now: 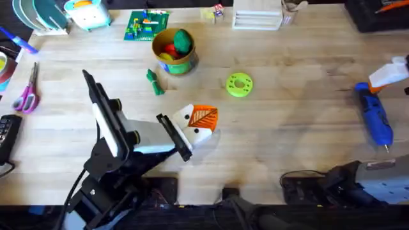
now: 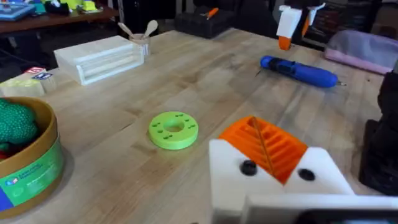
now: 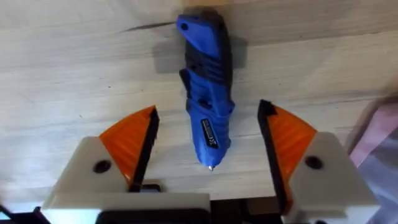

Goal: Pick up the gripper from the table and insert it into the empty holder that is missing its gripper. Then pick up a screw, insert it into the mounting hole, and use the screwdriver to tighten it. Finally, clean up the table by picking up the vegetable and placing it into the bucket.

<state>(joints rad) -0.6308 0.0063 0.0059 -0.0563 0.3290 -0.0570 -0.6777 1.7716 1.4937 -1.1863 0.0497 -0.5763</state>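
The right gripper grabs the blue screwdriver by its body between handle and bit (image 1: 378, 126) (image 3: 210, 121) next, to tighten the screw.
The blue screwdriver (image 1: 376, 115) (image 2: 298, 70) lies on the table at the right. My right gripper (image 1: 385, 76) (image 3: 208, 111) hangs over it, open, one orange pad on each side of the blue body (image 3: 208, 106); it also appears far off in the left wrist view (image 2: 287, 28). My left gripper (image 1: 203, 120) (image 2: 264, 140) rests mid-table, its off-white holder blocks (image 2: 236, 180) pressed together with orange ribbed pads at the tip. The dark green vegetable (image 1: 153, 82) lies beside the yellow-olive bucket (image 1: 185, 64) (image 2: 37, 168), which holds toy vegetables.
A lime green disc (image 1: 239, 84) (image 2: 173, 129) sits to the right of the left gripper and the bucket. Pink scissors (image 1: 27, 94) lie at the far left. A white box (image 1: 257, 14) (image 2: 99, 57) and a green block board (image 1: 147, 25) stand along the back.
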